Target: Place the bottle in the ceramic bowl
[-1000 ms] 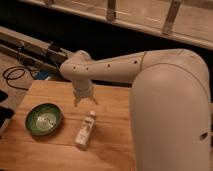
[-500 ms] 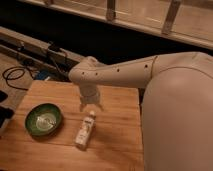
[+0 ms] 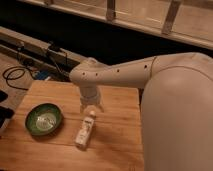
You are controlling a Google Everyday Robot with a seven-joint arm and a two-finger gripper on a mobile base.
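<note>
Next, my gripper grabs the small white bottle by its end with the cap (image 3: 90, 116) to place it in the ceramic bowl (image 3: 44, 119).
The small white bottle (image 3: 85, 129) lies on its side on the wooden table (image 3: 115, 140), cap end pointing away toward the gripper. The ceramic bowl (image 3: 44, 119), dark green at the rim with a pale shiny centre, sits on the table to the bottle's left, a short gap between them. My gripper (image 3: 92, 106) hangs from the white arm (image 3: 120, 72) just above the bottle's cap end, fingers pointing down and spread on either side of the cap. Nothing is held.
The table's left edge runs close to the bowl. Black cables (image 3: 15, 75) and a dark rail (image 3: 35, 47) lie beyond the table's far left corner. A dark wall and a glass railing stand behind. My large white arm body (image 3: 177, 125) covers the right side.
The gripper has moved right and toward the camera, down to the bottle's cap end. The bottle and the bowl have stayed in place.
</note>
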